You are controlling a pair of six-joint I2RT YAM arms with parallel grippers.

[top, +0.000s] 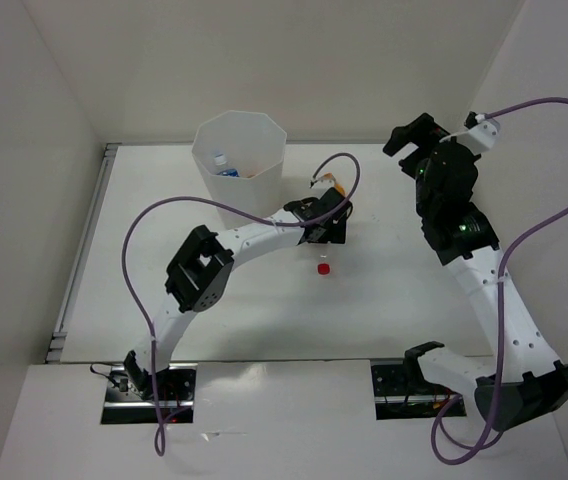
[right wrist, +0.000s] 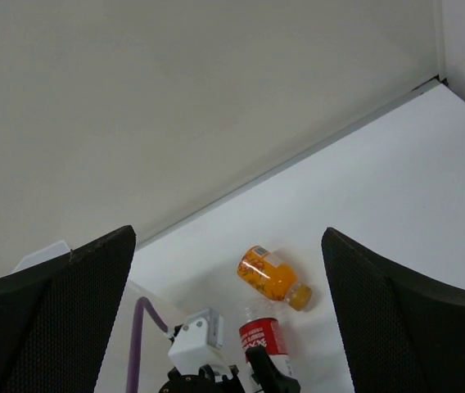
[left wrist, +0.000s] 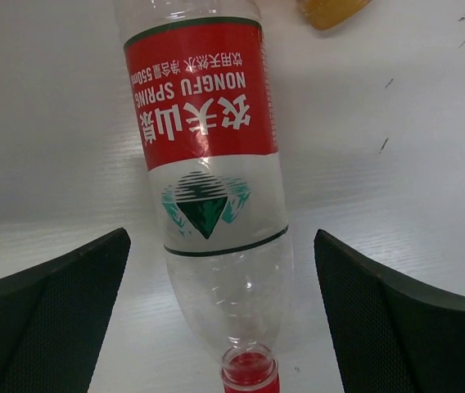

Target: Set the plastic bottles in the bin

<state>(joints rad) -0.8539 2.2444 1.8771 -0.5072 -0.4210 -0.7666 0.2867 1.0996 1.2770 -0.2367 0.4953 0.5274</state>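
Observation:
My left gripper's fingers are above the bottle (top: 323,268), so it is too early to close on the bottle. The gripper lowers next.
The clear bottle with red label and red cap (left wrist: 208,155) lies on the white table, cap (top: 323,268) toward the arms. My left gripper (left wrist: 220,262) is open, its jaws above the bottle and apart from it; in the top view it (top: 326,228) covers most of the bottle. One orange bottle (right wrist: 272,277) lies just beyond it, also in the top view (top: 336,185). The white faceted bin (top: 207,150) stands at the back left with the blue-label bottle (top: 226,168) inside. My right gripper (right wrist: 228,237) is open and empty, raised at the back right (top: 409,135). The second orange bottle is not visible.
The left arm's purple cable (top: 194,205) loops between the bin and the arm. White walls close the table at the back and both sides. The right arm's elbow (top: 459,220) stands right of the bottles.

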